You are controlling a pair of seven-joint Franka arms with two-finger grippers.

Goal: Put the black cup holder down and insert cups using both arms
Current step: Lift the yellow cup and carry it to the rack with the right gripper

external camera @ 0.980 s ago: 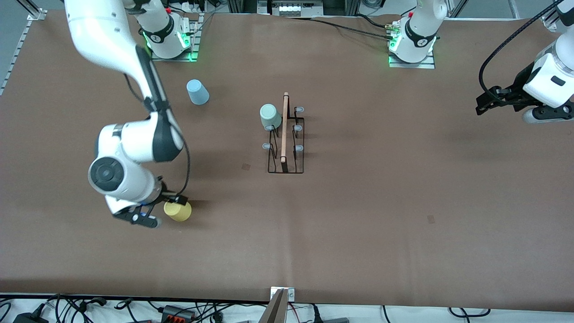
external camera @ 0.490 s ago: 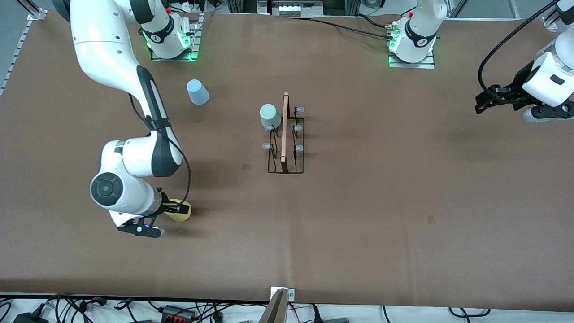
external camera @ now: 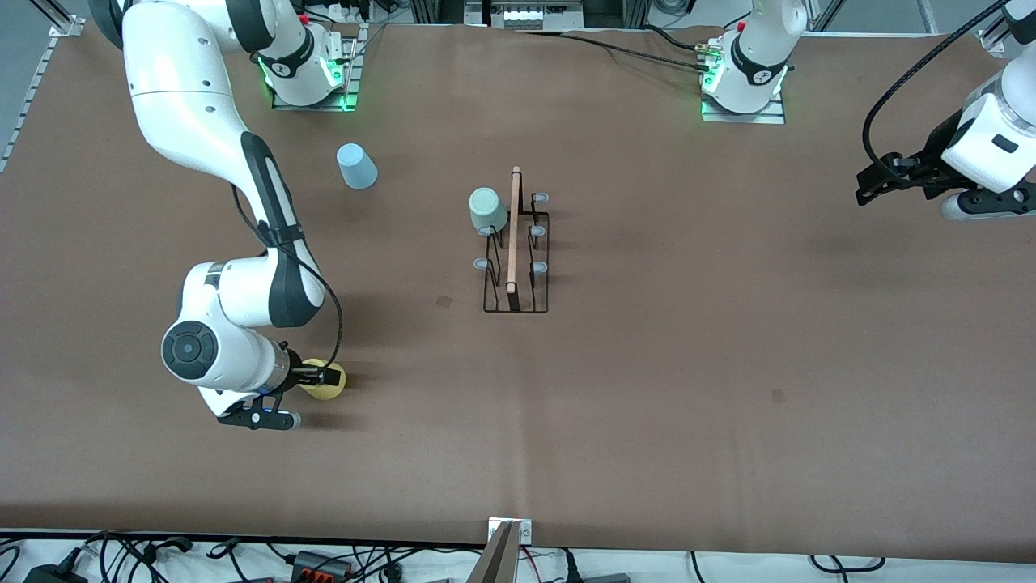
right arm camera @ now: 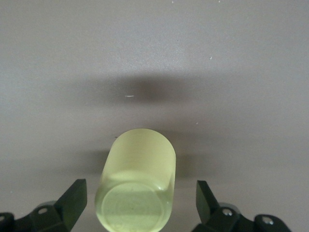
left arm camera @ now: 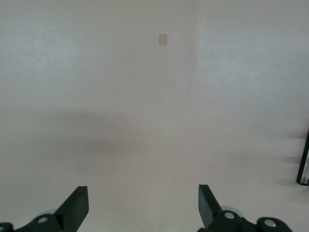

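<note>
I should close my right gripper on the yellow cup now. The fingers are on either side of the cup in the right wrist view, so they would hold it.
The black cup holder [external camera: 518, 267] stands at the table's middle, its wooden rod on top. A pale mint green cup [external camera: 488, 209] sits on one prong at the rack's end nearer the robots' bases. A light blue cup [external camera: 356, 166] stands upside down toward the right arm's end. A yellow cup [external camera: 332, 387] stands upside down nearer the front camera. My right gripper [external camera: 314, 377] is low over it, open, one finger on each side of the yellow cup [right arm camera: 140, 179], not touching. My left gripper [external camera: 872, 188] is open and empty and waits over the left arm's end.
Two small darker patches [external camera: 444, 300] [external camera: 778, 395] mark the brown table cover. A metal bracket [external camera: 510, 533] and cables lie at the table's front edge. A corner of the rack [left arm camera: 304, 162] shows in the left wrist view.
My right arm has lowered and shifted so its open gripper straddles the yellow cup. The left arm has barely moved. The cups and rack have not moved.
</note>
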